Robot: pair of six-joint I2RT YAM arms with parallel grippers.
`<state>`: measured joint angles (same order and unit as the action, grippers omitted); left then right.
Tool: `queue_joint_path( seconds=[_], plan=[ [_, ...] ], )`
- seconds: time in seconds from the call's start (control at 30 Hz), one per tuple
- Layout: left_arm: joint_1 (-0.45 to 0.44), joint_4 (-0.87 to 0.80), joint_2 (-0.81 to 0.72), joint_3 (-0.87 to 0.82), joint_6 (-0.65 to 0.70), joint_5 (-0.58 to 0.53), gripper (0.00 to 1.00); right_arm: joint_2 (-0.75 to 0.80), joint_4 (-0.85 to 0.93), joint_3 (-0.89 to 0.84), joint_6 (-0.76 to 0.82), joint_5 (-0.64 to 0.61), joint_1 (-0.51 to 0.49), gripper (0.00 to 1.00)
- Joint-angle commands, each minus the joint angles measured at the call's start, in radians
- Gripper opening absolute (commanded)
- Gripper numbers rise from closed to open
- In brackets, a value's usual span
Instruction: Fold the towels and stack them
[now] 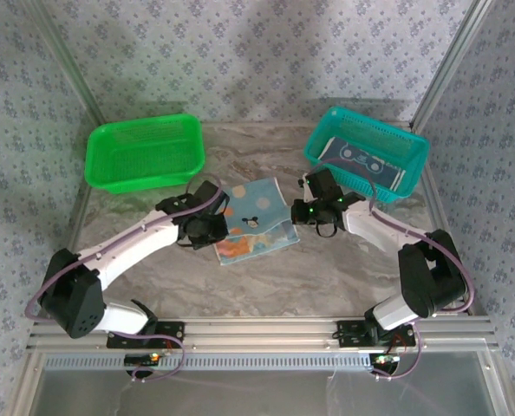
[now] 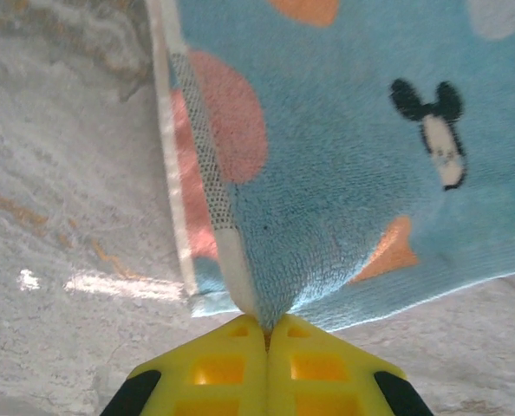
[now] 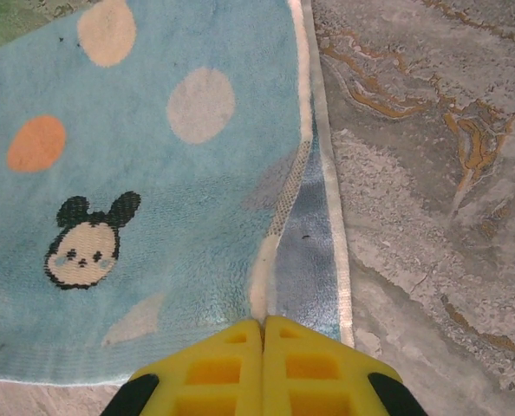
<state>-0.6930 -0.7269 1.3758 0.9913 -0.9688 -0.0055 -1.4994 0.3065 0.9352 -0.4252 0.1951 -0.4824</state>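
Note:
The robot's right gripper should lower the folded-over edge about 5 cm and move it about 4 cm back toward the robot's base, toward the uncovered strip at the near edge of the towel's lower layer. The folded-over edge would end short if the gripper opened now.
A light blue towel [image 1: 254, 218] with orange and pale dots and a small cartoon mouse face lies on the marble table between the two arms. My left gripper [image 1: 216, 227] is at its left edge. In the left wrist view the yellow fingers [image 2: 231, 368] are shut on a pinched-up corner of the towel [image 2: 344, 156], which rises off a lower layer [image 2: 192, 217]. My right gripper [image 1: 303, 211] is at the towel's right edge. In the right wrist view that gripper [image 3: 263, 322] is shut on the folded-over edge of the towel [image 3: 153, 173].
A green basket [image 1: 145, 152] stands at the back left. At the back right is a teal basket [image 1: 401, 189] holding a darker printed cloth [image 1: 365, 160]. Metal frame posts and patterned walls close in the table's sides. Bare marble [image 1: 266, 286] lies in front of the towel.

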Motion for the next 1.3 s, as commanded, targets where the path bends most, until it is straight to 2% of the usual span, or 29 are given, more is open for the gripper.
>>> queue_joint_path(
  seconds=[0.0,0.23,0.27,0.3,0.33,0.37,0.4,0.43,0.63,0.83,1.13,1.27],
  plan=[
    [-0.009,0.013,-0.01,-0.044,-0.029,0.018,0.0,0.006,0.004,-0.049,0.002,-0.008,0.002,0.0],
    [-0.043,0.074,0.009,-0.125,-0.062,0.036,0.0,-0.012,-0.043,-0.133,-0.027,-0.012,-0.028,0.0],
    [-0.048,0.09,0.011,-0.137,-0.069,0.045,0.02,-0.018,-0.045,-0.14,-0.029,-0.013,-0.031,0.0],
    [-0.051,0.098,0.015,-0.146,-0.071,0.051,0.09,-0.023,-0.043,-0.145,-0.03,-0.014,-0.034,0.04],
    [-0.055,0.098,0.016,-0.148,-0.073,0.052,0.15,-0.024,-0.041,-0.145,-0.031,-0.014,-0.036,0.14],
    [-0.056,0.095,0.018,-0.15,-0.071,0.052,0.25,-0.025,-0.039,-0.146,-0.03,-0.017,-0.036,0.31],
    [-0.056,0.091,0.017,-0.148,-0.07,0.05,0.38,-0.023,-0.033,-0.141,-0.025,-0.02,-0.038,0.42],
    [-0.056,0.089,0.016,-0.147,-0.067,0.048,0.43,-0.018,-0.027,-0.137,-0.021,-0.022,-0.039,0.43],
    [-0.036,0.057,0.034,-0.097,-0.021,0.03,0.43,-0.024,0.005,-0.065,0.019,-0.042,-0.043,0.43],
    [0.006,0.054,0.09,-0.048,0.028,0.036,0.4,-0.099,0.016,0.007,0.04,-0.019,-0.048,0.37],
    [0.005,0.077,0.165,-0.095,0.0,0.092,0.39,-0.141,-0.004,-0.048,0.047,0.002,-0.049,0.35],
    [0.005,0.082,0.21,-0.099,0.019,0.081,0.36,-0.166,-0.01,-0.064,0.041,0.01,-0.064,0.3]
  ],
)
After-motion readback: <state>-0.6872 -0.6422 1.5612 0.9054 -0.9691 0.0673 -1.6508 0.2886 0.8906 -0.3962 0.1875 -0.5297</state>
